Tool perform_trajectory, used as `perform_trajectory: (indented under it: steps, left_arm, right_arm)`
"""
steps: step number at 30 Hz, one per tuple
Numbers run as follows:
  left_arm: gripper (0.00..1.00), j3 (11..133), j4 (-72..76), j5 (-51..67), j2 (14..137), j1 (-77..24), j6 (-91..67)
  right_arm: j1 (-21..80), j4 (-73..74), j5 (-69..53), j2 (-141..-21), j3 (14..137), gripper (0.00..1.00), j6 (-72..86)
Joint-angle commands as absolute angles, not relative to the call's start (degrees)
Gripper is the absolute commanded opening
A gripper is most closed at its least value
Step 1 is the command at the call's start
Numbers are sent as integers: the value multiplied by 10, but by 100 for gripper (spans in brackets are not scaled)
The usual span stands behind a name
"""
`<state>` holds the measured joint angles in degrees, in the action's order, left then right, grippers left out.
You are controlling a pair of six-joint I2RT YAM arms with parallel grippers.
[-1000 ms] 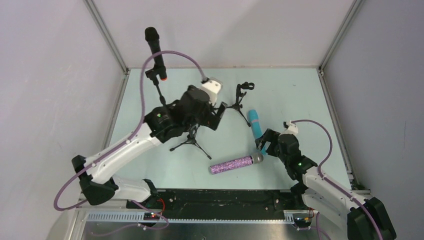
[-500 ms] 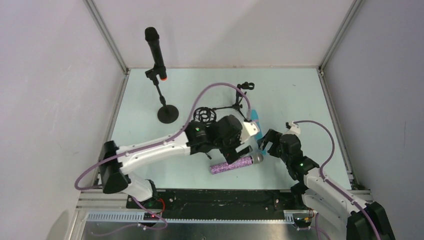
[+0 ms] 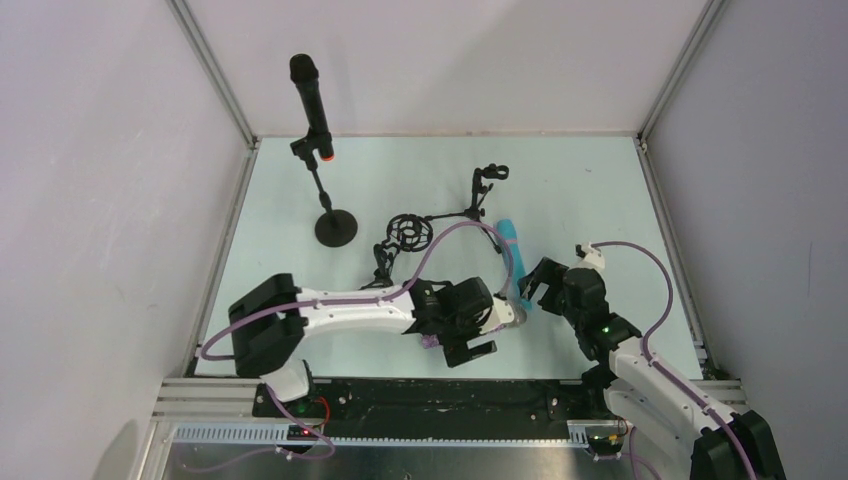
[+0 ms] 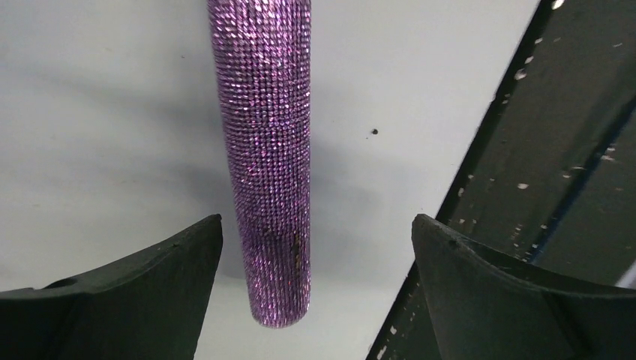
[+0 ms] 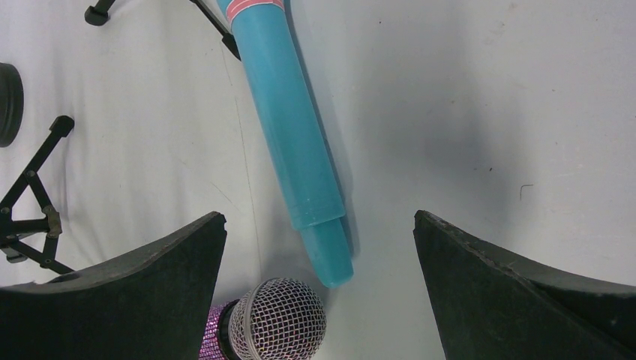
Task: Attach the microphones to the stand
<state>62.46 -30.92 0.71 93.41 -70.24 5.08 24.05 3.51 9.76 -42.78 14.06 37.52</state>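
Observation:
My left gripper's fingers are above the purple tail end [image 3: 431, 341] [image 4: 275, 264], which is between them, so it isn't time to close yet. My left gripper needs to go down first, then close on the tail end.
The black microphone [image 3: 310, 100] with the orange ring stands upright in the clip of a round-base stand [image 3: 335, 228] at the back left. Flat on the table lies the light blue microphone [image 3: 512, 250] [image 5: 289, 127], with my right gripper [image 3: 535, 285] [image 5: 319, 217] open just above its near end. The glittery purple microphone [image 4: 266, 150] lies by the front edge, its silver head [image 5: 277, 315] close to the blue one's tip. My left gripper [image 3: 462, 338] [image 4: 316, 225] is open, straddling the purple tail end without touching it.
A small tripod stand with a round shock-mount holder [image 3: 408, 230] and a second tripod stand with a clip [image 3: 487, 185] stand mid-table behind the arms. The dark front rail [image 4: 540, 150] runs just beside the purple microphone. Grey walls enclose the table.
My left arm has swung from the stands at the back down to the front edge, and its open gripper now covers the purple microphone. The right gripper has barely shifted.

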Motion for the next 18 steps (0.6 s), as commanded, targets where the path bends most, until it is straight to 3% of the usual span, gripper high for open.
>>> perform_trajectory:
  steps: [1,10,18]
  left_arm:
    - [99,608,-247,6,964,-704,65]
    - [96,606,-237,-36,1011,-698,76]
    - [70,571,-238,-36,997,-683,63]
  right_arm:
    - [235,34,91,-421,145,100,373]
    - [230,29,82,-421,143,100,371]
    - [226,18,77,-430,142,100,372]
